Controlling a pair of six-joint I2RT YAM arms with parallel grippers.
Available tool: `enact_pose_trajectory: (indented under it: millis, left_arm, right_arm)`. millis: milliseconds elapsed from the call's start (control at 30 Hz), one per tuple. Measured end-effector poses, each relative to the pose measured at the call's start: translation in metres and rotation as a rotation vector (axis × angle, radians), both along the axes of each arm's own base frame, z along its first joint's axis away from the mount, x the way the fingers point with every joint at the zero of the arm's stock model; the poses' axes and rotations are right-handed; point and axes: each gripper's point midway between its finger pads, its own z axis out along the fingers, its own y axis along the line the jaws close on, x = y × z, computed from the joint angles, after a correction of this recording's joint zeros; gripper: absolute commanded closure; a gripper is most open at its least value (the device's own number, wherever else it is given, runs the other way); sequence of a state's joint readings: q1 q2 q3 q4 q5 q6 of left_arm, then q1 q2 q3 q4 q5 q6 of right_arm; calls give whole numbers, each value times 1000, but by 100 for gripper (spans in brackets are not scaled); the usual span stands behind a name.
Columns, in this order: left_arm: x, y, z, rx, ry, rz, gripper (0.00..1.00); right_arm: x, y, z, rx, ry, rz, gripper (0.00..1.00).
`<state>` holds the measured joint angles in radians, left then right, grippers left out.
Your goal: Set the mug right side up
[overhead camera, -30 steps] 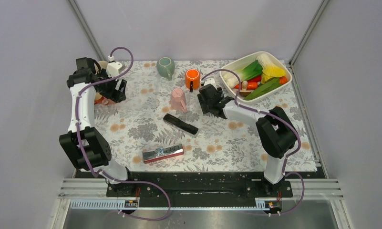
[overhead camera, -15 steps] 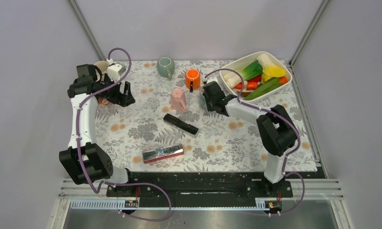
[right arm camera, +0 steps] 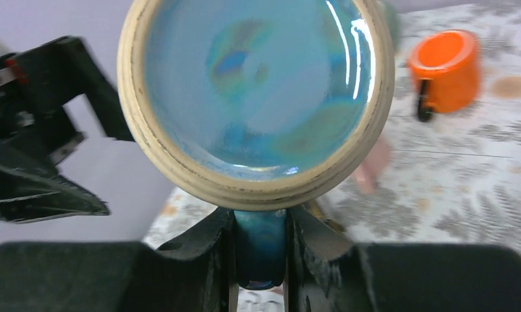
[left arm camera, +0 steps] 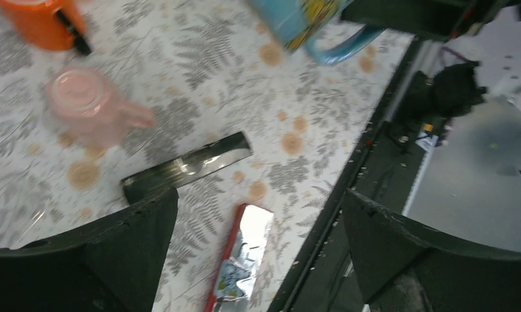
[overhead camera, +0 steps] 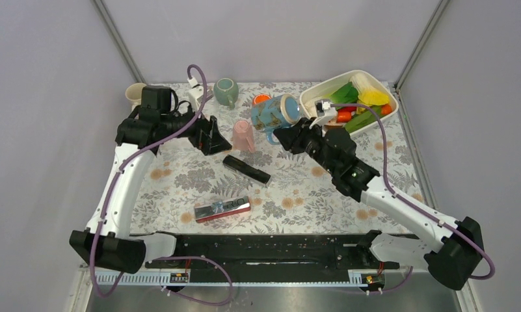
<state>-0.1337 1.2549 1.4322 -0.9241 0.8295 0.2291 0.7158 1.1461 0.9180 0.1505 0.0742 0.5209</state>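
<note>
My left gripper grabs the blue mug [overhead camera: 274,114] by its rim next, opposite the mug's foot ring. The mug's base then stays free to set the mug upright.
A blue mug [overhead camera: 274,114] hangs in the air over the back middle of the table, tilted on its side. My right gripper [overhead camera: 289,134] is shut on its handle [right arm camera: 261,240]. In the right wrist view the blue mug [right arm camera: 257,91] turns its glazed base and bare cream foot ring toward the camera, just above the right gripper [right arm camera: 261,224]. My left gripper [overhead camera: 213,134] stands open and holds nothing, left of a pink mug [overhead camera: 243,135]. In the left wrist view the left gripper [left arm camera: 256,198] frames the table, with the blue mug [left arm camera: 303,19] at the top edge.
An orange mug [overhead camera: 262,99] stands behind the blue one, a green mug [overhead camera: 225,91] and a cream mug [overhead camera: 135,94] further left. A black bar [overhead camera: 245,169] and a red foil packet [overhead camera: 222,209] lie nearer. A white bowl [overhead camera: 374,81] of vegetables sits back right.
My right gripper has closed on the blue mug's handle and raised the mug off the table. My left gripper has swung right toward the pink mug and opened wider.
</note>
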Motion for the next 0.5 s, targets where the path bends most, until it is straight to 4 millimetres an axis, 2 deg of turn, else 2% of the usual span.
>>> enact_pose_trajectory:
  millis: [100, 267, 367, 500]
  left_arm:
    - [-22, -27, 28, -74, -24, -80, 1]
    - [-39, -47, 69, -197, -57, -122, 4]
    - [-45, -58, 79, -234, -50, -139, 6]
    - [-47, -65, 81, -253, -19, -145, 8]
  right_arm:
    - [-31, 17, 22, 120, -38, 88, 100]
    - [-62, 40, 32, 186, -41, 195, 100]
    - [-72, 46, 39, 218, -46, 227, 100]
    - [-79, 46, 50, 261, -67, 244, 100]
